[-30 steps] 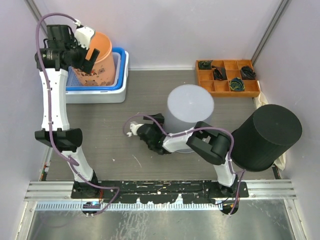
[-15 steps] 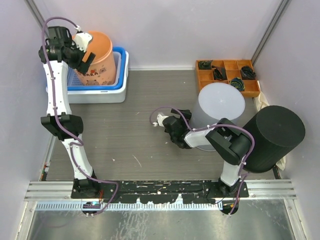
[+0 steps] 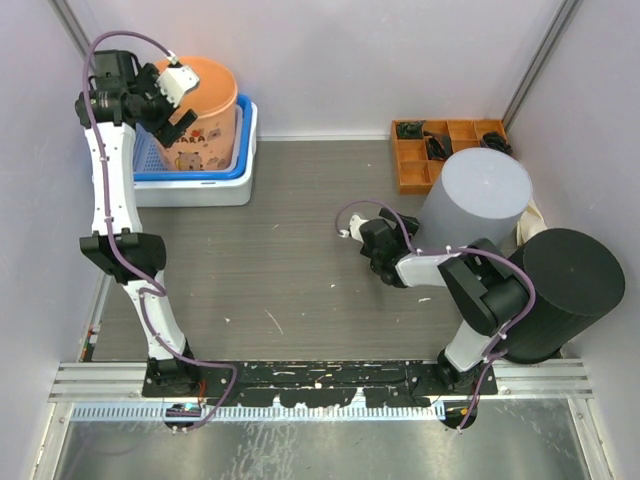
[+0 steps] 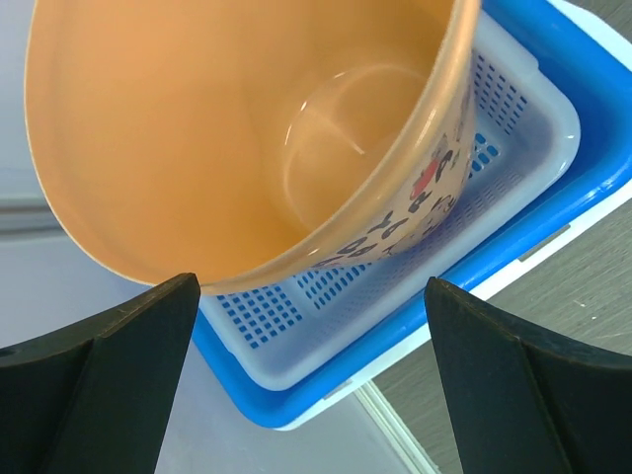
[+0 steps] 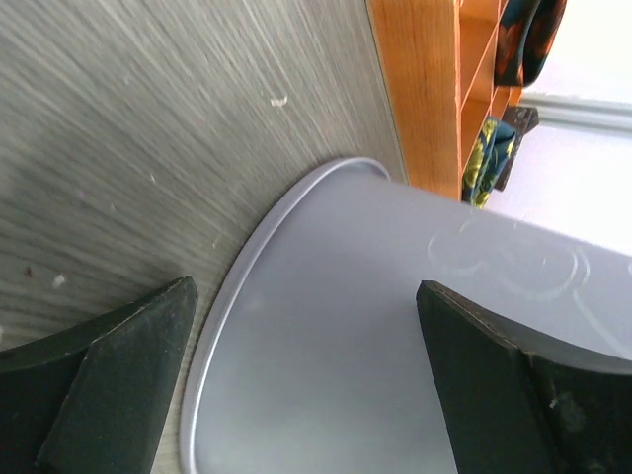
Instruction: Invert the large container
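I will pinch the orange bucket's near rim (image 4: 328,237) next with my left gripper, so its closed end stays free and I can turn the bucket upside down.
A large orange bucket (image 3: 205,110) with cartoon print stands in a blue basket (image 3: 243,140) at the back left, mouth up and slightly tilted. My left gripper (image 3: 178,105) is open beside its rim; the left wrist view shows the bucket's empty inside (image 4: 247,128) above the gripper (image 4: 311,296). A grey container (image 3: 470,205) stands closed end up at the right. My right gripper (image 3: 395,255) is open against its lower left side; in the right wrist view its wall (image 5: 395,355) fills the space ahead of the gripper (image 5: 306,296). A large black container (image 3: 560,290) stands closed end up at the far right.
An orange compartment tray (image 3: 420,160) with small items sits at the back right, just behind the grey container, and shows in the right wrist view (image 5: 425,89). The blue basket rests in a white tray (image 3: 190,190). Walls close in on both sides.
The grey container and my right gripper have moved right and back toward the orange tray. The orange bucket has shifted a little to the right in the basket.
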